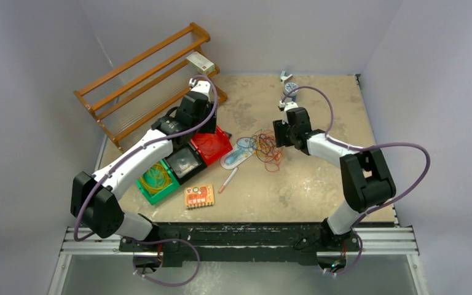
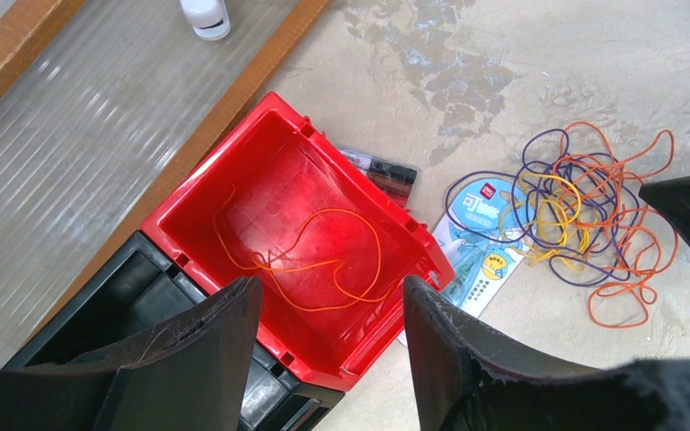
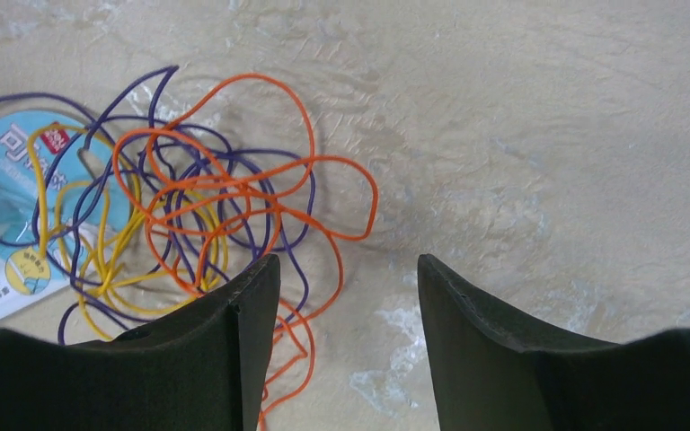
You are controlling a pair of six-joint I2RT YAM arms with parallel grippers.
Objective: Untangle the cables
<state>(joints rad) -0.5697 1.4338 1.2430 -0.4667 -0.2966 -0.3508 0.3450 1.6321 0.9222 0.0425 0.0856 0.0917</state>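
My right gripper will untangle the orange cable and pass it to my left gripper, so it will grab that cable by its outer loop (image 1: 274, 133) (image 3: 371, 205), leaving purple and yellow.
A tangle of cables (image 1: 268, 147), thin orange, yellow and purple loops, lies on the table right of centre. It shows in the left wrist view (image 2: 584, 215) and the right wrist view (image 3: 225, 193), partly lying over a blue package. One single orange cable (image 2: 305, 267) lies loose on the floor of the red bin (image 2: 305, 171). My left gripper (image 2: 332, 287) hangs open above that bin, nothing between its fingers. My right gripper (image 3: 349, 265) stands open just right of the tangle, over bare table, its left finger (image 3: 234, 341) covering some orange loops.
A black bin (image 1: 184, 163) and a green bin (image 1: 158, 179) holding coiled wire adjoin the red bin (image 1: 212, 146). A blue package (image 1: 236, 153), a pen (image 1: 227, 180) and an orange card (image 1: 198, 195) lie nearby. A wooden rack (image 1: 141, 74) stands at the back left.
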